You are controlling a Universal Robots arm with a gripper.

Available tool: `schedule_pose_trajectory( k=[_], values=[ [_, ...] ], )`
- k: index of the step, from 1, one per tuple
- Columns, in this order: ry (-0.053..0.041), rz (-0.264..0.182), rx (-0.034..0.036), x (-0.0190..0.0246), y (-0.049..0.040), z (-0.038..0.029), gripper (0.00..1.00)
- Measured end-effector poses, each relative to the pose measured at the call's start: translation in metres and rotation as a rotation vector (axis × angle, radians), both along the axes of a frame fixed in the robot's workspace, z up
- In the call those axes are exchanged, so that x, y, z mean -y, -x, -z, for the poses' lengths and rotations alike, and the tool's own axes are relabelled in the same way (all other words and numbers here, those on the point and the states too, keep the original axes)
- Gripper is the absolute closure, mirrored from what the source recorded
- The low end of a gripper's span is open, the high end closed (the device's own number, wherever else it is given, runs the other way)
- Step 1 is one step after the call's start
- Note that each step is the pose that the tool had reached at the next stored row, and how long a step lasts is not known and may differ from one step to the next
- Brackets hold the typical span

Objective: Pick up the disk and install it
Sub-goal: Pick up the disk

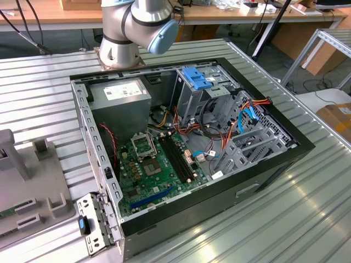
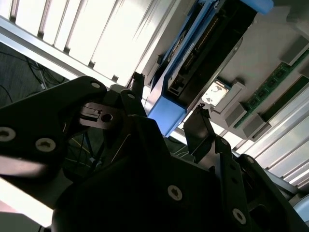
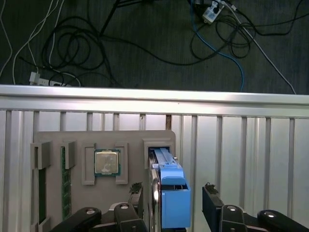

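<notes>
The disk will be installed in the case next, so my gripper will grab it by the two opposite sides of the disk and its blue caddy (image 3: 175,207).
The disk (image 3: 169,193) stands on edge in a slot of a grey holder tray (image 3: 130,140), its bright blue rail facing the camera in the first wrist view. My gripper (image 3: 174,197) is open and straddles the disk, one black finger (image 3: 136,193) close on one side and the other finger (image 3: 211,199) a small gap away. In the second wrist view the disk (image 2: 207,43) runs away from the gripper (image 2: 169,106), with its blue end tab (image 2: 166,112) between the fingertips (image 2: 200,125). Nothing is gripped.
The tray also holds a processor (image 3: 106,162) and a memory stick (image 3: 63,174). In the exterior view the open computer case (image 1: 274,164) fills the ribbed table, with a blue-topped drive cage (image 1: 196,79), a grey power supply (image 1: 123,101), cables, and the arm (image 1: 137,24) behind.
</notes>
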State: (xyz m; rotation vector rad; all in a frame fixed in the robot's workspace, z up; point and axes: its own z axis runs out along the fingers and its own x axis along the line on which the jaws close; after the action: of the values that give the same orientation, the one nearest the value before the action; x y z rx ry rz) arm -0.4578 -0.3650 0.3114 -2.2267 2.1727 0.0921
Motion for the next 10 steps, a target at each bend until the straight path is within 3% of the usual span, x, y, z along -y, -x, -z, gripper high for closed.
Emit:
schedule_pose_trajectory(
  k=[10],
  values=[
    [0.0000,0.000,0.0000,-0.0001,-0.0012,0.0001,0.40]
  ],
)
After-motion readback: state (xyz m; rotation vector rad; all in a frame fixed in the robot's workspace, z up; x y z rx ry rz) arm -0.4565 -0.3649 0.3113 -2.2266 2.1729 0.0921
